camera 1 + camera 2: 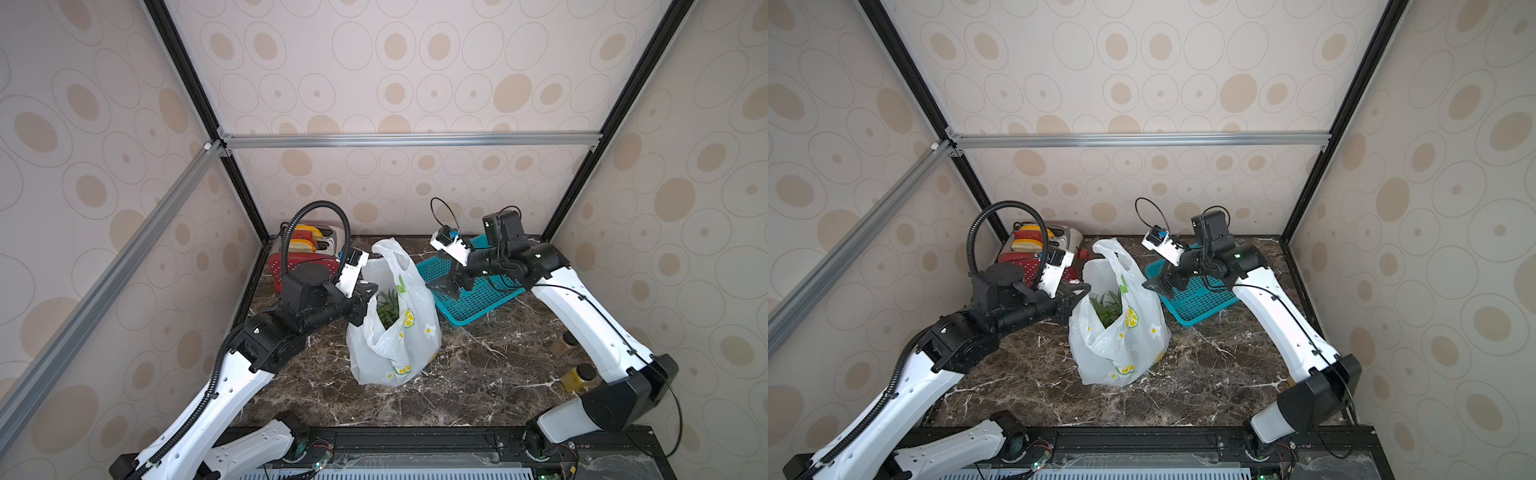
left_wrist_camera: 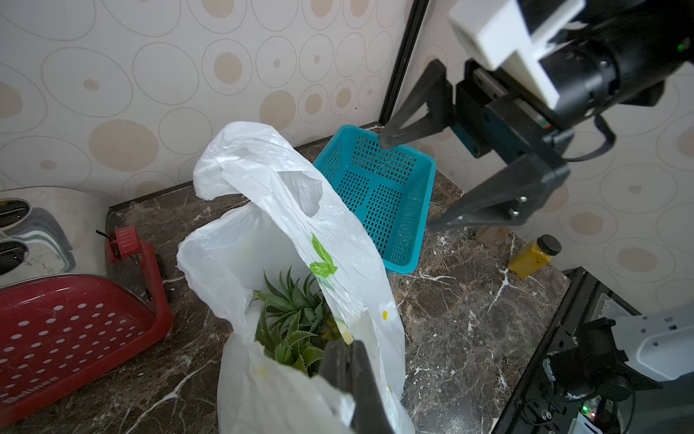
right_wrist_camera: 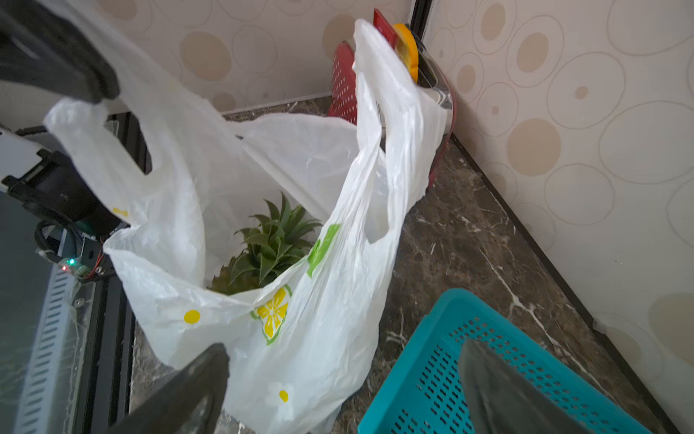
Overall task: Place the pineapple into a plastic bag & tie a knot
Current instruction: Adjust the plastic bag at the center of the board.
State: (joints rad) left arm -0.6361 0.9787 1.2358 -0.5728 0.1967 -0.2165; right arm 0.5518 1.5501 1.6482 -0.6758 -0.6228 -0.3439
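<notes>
I should move my right gripper to the plastic bag (image 1: 395, 349) and grab its free far handle loop by the tip. Then the loops can be crossed and knotted.
The plastic bag (image 1: 395, 349) (image 1: 1113, 353) stands upright and open in the middle of the marble table. Inside it sits the pineapple (image 1: 387, 309) (image 2: 293, 323) (image 3: 274, 240), with its green crown and a bit of its body showing. My left gripper (image 1: 366, 297) (image 2: 349, 359) is shut on the bag's left rim and holds one handle loop up. The far handle loop (image 3: 379, 124) stands free. My right gripper (image 1: 446, 286) (image 3: 343, 351) hangs open over the teal basket, just right of the bag, with nothing between its fingers. No knot shows; the loops are apart.
A teal mesh basket (image 1: 478, 301) lies at the back right under my right gripper. A toaster (image 1: 320, 239) with a red perforated side (image 1: 299, 266) stands at the back left. One yellow-filled and one brown-filled bottle stand beside the right arm.
</notes>
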